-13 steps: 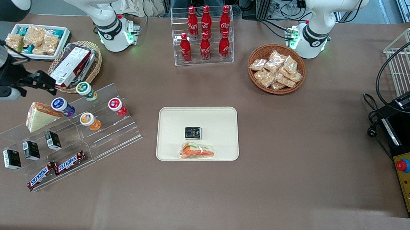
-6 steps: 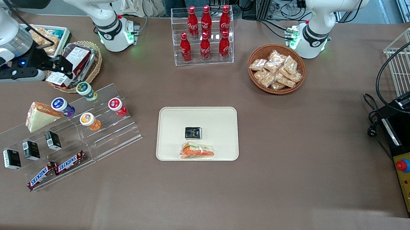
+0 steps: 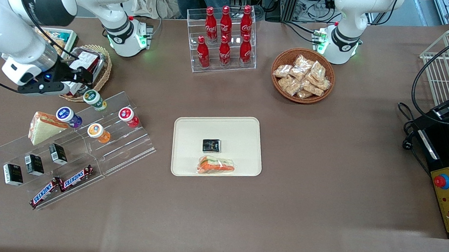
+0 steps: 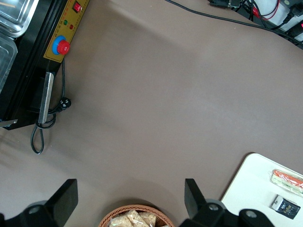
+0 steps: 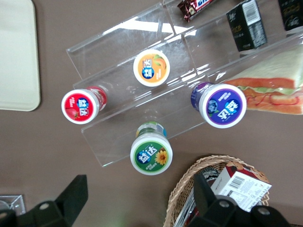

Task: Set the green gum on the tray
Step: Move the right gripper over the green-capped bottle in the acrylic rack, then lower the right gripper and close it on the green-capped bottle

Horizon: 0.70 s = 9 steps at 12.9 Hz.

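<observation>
Next, my right gripper grips the green gum by its white lid (image 3: 90,96). Then my right gripper sets the gum on the cream tray (image 3: 228,128).
The green gum (image 3: 94,99) stands on the top step of a clear acrylic stand (image 3: 120,150); its white lid with a green and orange label shows in the right wrist view (image 5: 151,154). My right gripper (image 3: 82,76) hangs open and empty above the wicker basket's edge, just farther from the front camera than the gum; in the right wrist view (image 5: 139,198) its fingers (image 5: 72,191) stand wide apart. The cream tray (image 3: 228,128) lies at the table's middle, holding a black packet (image 3: 211,145) and a wrapped sandwich (image 3: 216,165).
Purple-lidded (image 3: 68,116), orange-lidded (image 3: 98,132) and red-lidded (image 3: 128,116) bottles share the stand with a sandwich wedge (image 3: 42,128), small black boxes and Snickers bars. A wicker basket (image 3: 103,72) with a red box sits under the gripper. A cola rack (image 3: 224,39) and a snack basket (image 3: 303,75) stand farther back.
My right arm has swung in from the working arm's end of the table. The gripper now hangs over the basket close to the green gum. Nothing on the table moved.
</observation>
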Motion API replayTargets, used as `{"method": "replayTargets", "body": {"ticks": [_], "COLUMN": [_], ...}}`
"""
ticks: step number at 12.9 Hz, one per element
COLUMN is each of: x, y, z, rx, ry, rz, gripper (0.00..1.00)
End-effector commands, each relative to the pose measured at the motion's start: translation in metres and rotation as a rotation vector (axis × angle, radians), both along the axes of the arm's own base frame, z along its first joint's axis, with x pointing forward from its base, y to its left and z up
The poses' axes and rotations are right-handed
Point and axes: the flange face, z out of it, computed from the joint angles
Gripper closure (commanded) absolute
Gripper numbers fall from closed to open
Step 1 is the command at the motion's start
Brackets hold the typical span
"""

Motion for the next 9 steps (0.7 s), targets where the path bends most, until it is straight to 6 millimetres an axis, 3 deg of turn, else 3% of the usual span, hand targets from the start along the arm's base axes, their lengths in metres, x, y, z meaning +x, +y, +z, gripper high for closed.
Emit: {"method": "replayTargets", "body": {"ticks": [1, 9], "x": [-0.012, -0.012], "y": [-0.004, -0.004], "z": [-0.017, -0.061], "rx": [-0.022, -0.029], "ry": [-0.021, -0.023], "rz": [0.013, 0.021], "gripper": [0.01, 0.01]}}
